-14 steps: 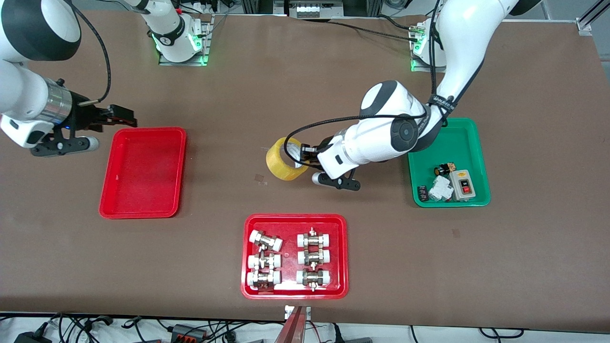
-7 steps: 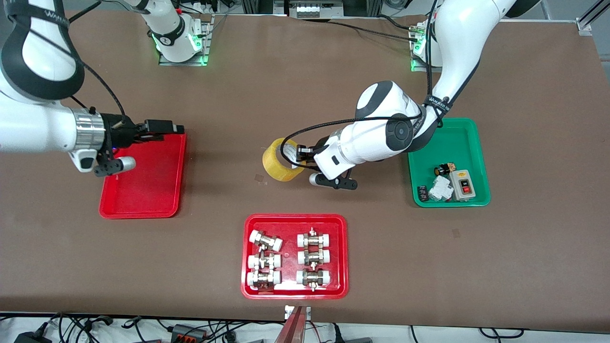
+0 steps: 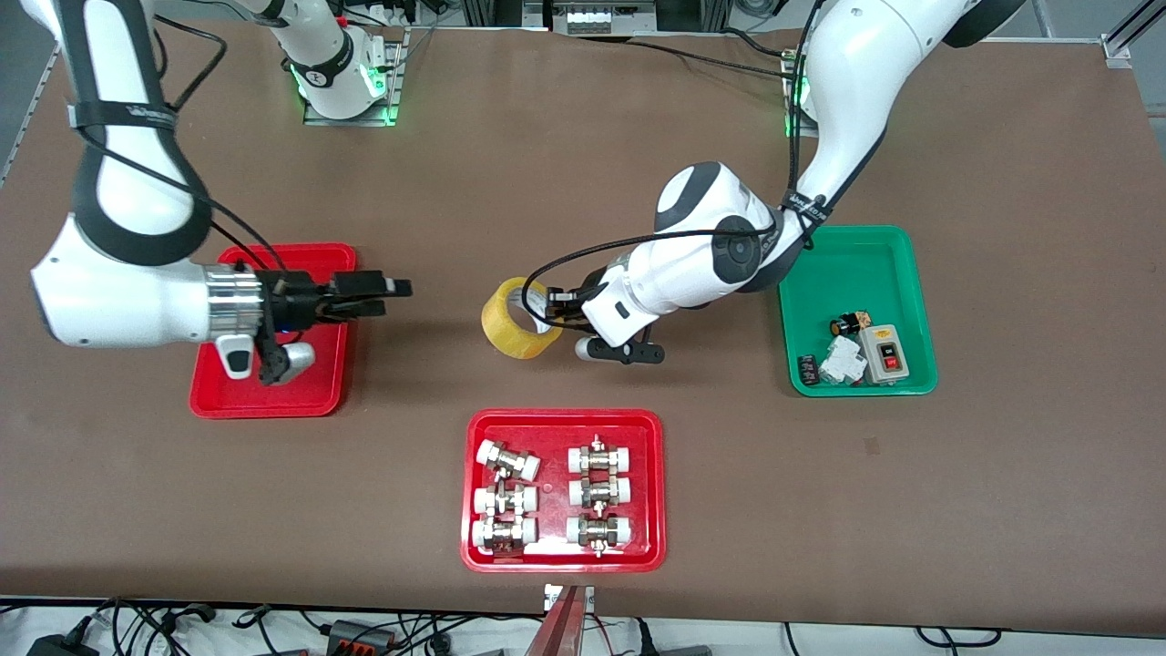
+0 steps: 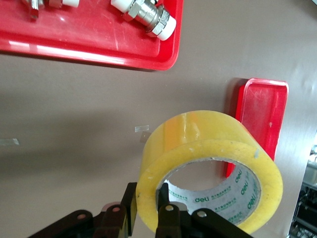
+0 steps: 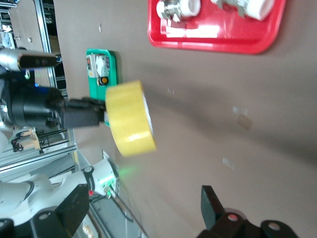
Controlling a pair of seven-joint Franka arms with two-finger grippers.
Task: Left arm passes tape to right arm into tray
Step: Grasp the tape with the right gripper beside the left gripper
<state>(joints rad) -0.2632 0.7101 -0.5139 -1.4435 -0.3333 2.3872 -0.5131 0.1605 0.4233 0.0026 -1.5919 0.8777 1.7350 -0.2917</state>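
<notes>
I should take over the tape (image 3: pixel 513 321) next and bring it to the red tray (image 3: pixel 219 394), so I should grab it by its flat sides with my right gripper.
The yellowish tape (image 3: pixel 513 321) hangs in the air over the middle of the table. My left gripper (image 3: pixel 553 308) is shut on its wall, one finger inside the white core and one outside, as the left wrist view shows (image 4: pixel 146 213) with the tape (image 4: pixel 198 144). My right gripper (image 3: pixel 390 289) is open and empty; it sticks out over the table just past the red tray (image 3: pixel 219 394), pointing at the tape with a gap between. In the right wrist view the tape (image 5: pixel 130 119) is ahead of my open right gripper (image 5: pixel 143 208). The right arm covers much of the tray.
A red tray of metal fittings (image 3: pixel 651 492) lies nearer the front camera than the tape. A green tray (image 3: pixel 874 264) with small parts lies toward the left arm's end. Bare brown table lies between the trays.
The right arm has swung from beside the red tray across it toward the tape. The left arm has carried the tape a little toward the right arm's end.
</notes>
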